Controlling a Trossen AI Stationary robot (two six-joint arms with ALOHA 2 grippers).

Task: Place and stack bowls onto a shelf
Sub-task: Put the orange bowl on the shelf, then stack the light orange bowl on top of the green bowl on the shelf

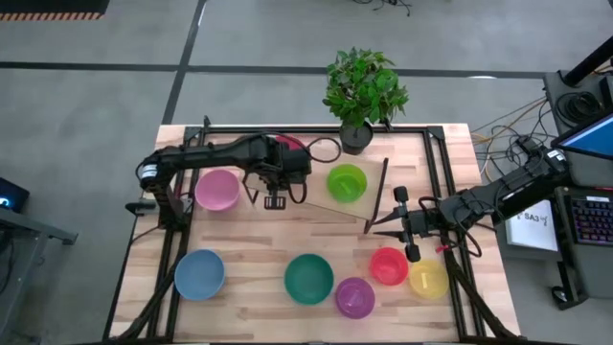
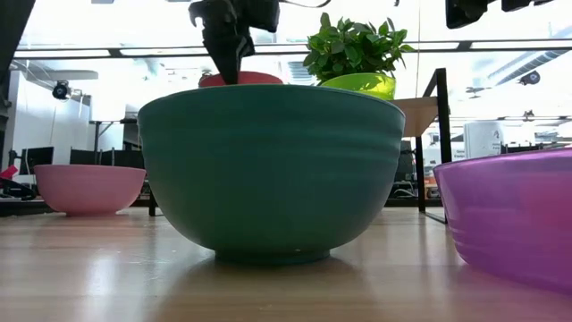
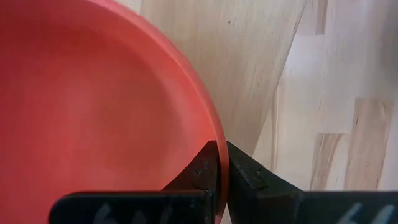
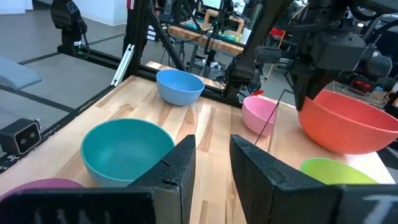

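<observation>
The red-orange bowl point(image 1: 287, 146) point(image 3: 93, 112) sits level and low inside the shelf board's edge and would rest flat, so my left gripper opens next.
My left gripper point(image 3: 221, 149) is over the far left part of the shelf point(image 1: 311, 196), shut on a red-orange bowl point(image 1: 287, 146) that the arm mostly hides from above. A lime green bowl point(image 1: 347, 182) stands on its base on the shelf. On the table stand the pink bowl point(image 1: 217, 189), blue bowl point(image 1: 199, 273), teal bowl point(image 1: 308, 278), purple bowl point(image 1: 354, 297), red bowl point(image 1: 388, 265) and yellow bowl point(image 1: 428, 278). My right gripper point(image 1: 400, 222) waits open beside the shelf's right end, touching nothing. My left gripper grips the red-orange bowl's rim point(image 3: 214, 134), one finger inside the bowl and one outside. The fingers point(image 4: 309, 87) come from above, pointing down. The bowl point(image 4: 345, 121) sits upright, mouth up, over the shelf board point(image 3: 249, 62). I cannot tell whether its base touches the board.
A potted plant point(image 1: 362, 91) stands at the table's far edge behind the shelf. The shelf's thin black rod legs point(image 1: 381, 187) stick up near its right end. Black frame rails point(image 1: 436, 172) run along the table's sides. Bare tabletop lies between the pink bowl and the near row.
</observation>
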